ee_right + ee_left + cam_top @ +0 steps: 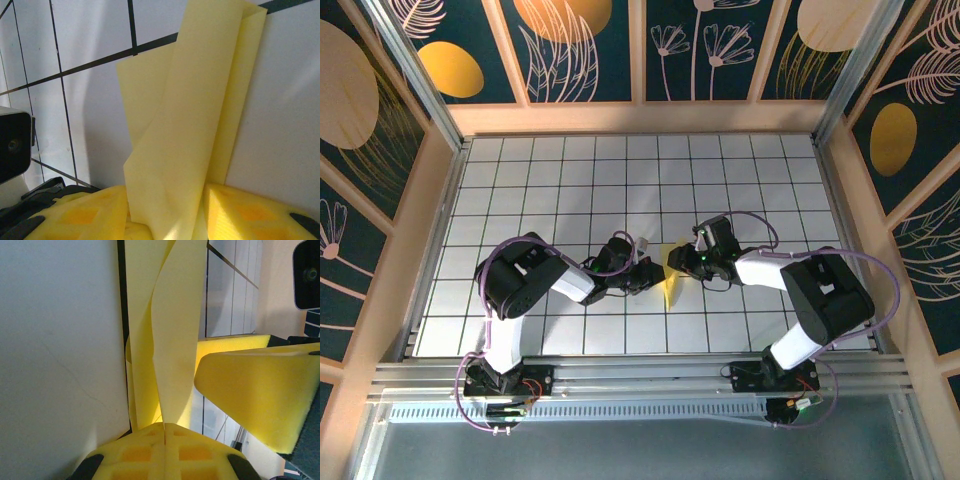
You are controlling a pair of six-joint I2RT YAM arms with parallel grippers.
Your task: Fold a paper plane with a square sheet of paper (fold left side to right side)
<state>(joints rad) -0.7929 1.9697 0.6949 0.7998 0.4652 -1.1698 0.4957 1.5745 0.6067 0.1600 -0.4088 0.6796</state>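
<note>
The robot's right gripper should next shut its fingers and press down on the folded paper to keep the fold closed, which leaves the left gripper free to work along it.
The pale yellow sheet of paper (670, 281) is folded into a long narrow layered strip at the middle of the white grid table (570, 180), partly lifted. From the left, my left gripper (651, 275) is shut on one flap (172, 340), which rises out of the seam between its pressed pads (150, 450). My right gripper (686, 262) comes in from the right and is open. The folded paper (195, 115) stands loosely in the wide gap between its foam pads (235, 210). Those right pads (260, 390) hover just beside the flap. Whether the strip has a paper plane's point is hidden.
Both arms reach in from bases on the aluminium rail (640, 375) at the near edge and meet at the centre. Wooden frame walls (420, 230) with painted panels close off the left, right and far sides. The left wrist camera housing (12, 145) sits close to the right gripper.
</note>
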